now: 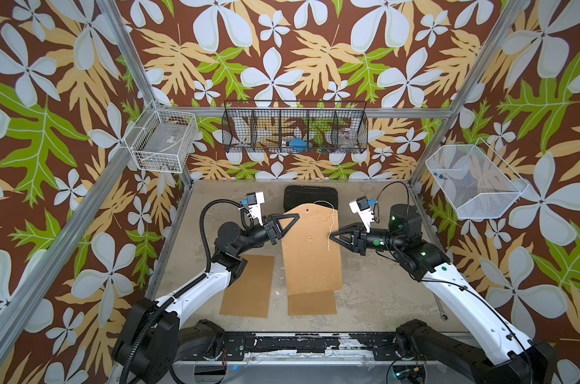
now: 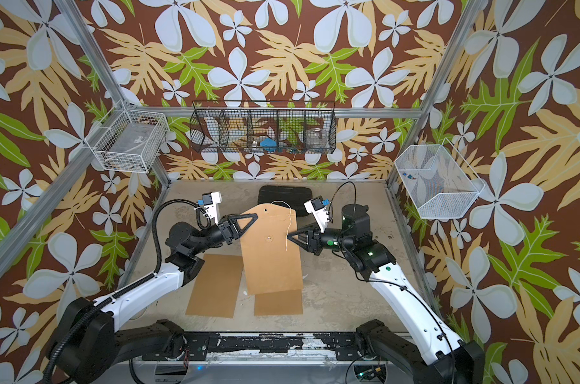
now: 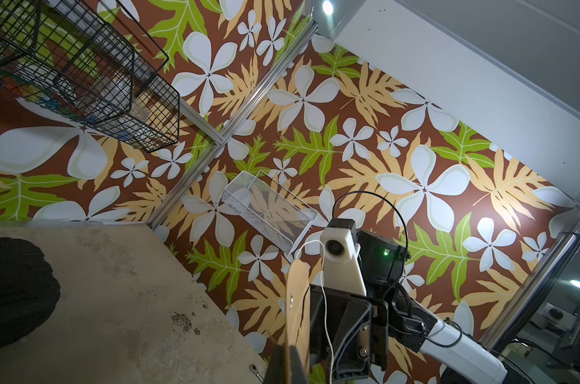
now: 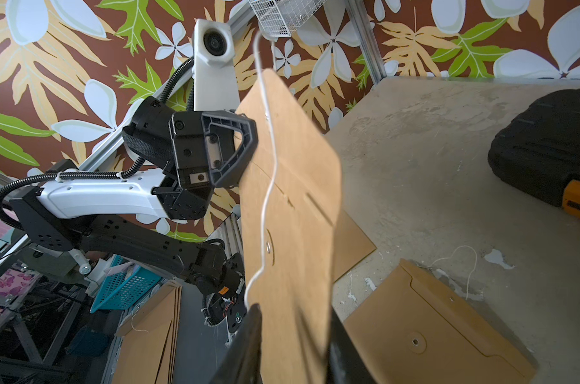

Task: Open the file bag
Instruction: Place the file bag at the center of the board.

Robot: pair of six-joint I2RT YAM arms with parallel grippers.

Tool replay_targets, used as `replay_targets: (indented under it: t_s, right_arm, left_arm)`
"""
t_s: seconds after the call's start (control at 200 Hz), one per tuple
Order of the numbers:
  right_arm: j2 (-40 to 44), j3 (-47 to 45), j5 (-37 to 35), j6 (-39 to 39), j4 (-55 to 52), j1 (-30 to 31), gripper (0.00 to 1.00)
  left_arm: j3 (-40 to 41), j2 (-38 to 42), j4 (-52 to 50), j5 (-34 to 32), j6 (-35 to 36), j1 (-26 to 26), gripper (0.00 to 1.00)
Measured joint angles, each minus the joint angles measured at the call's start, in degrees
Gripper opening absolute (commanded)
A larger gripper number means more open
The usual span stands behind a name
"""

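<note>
My right gripper will next pinch the file bag by its side edge (image 1: pixel 338 248) opposite my left gripper, to take over the bag and lay it open. That leaves the flap (image 1: pixel 309 209) free.
The file bag (image 1: pixel 310 252) is a tan envelope held tilted above the table, its rounded flap (image 1: pixel 306 210) unfolded toward the back. A loose white string (image 1: pixel 331 229) dangles down its right side, past the round button (image 1: pixel 310 238). My left gripper (image 1: pixel 296 216) is shut on the bag's upper left edge; in the left wrist view the bag (image 3: pixel 295 309) shows edge-on between the left gripper's (image 3: pixel 287 362) jaws. My right gripper (image 1: pixel 331 236) is at the bag's right edge. In the right wrist view the right gripper's (image 4: pixel 292 332) jaws stand apart with the bag (image 4: pixel 292 212) between them and the string (image 4: pixel 270 166) hanging just ahead.
Two more tan envelopes lie flat on the table, one at the front left (image 1: pixel 248 286) and one (image 1: pixel 311 302) partly under the held bag. A black case (image 1: pixel 310 196) sits at the back. Wire baskets (image 1: pixel 295 128) hang on the walls.
</note>
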State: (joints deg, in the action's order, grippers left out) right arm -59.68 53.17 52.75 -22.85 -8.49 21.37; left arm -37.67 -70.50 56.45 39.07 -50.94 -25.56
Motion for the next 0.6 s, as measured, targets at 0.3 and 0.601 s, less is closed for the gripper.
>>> replay_targets:
  t_s: [0.3, 0.601]
  right_arm:
    - [1.51, -2.51, -0.02, -0.81, -0.15, 0.02, 0.07]
    - [2.32, -2.51, -0.35, -0.87, -1.01, 0.04, 0.0]
  left_arm:
    - [0.57, -1.42, 2.91, -0.22, -1.73, 0.17, 0.0]
    - [0.79, -2.36, 4.35, 0.09, -3.04, 0.31, 0.01]
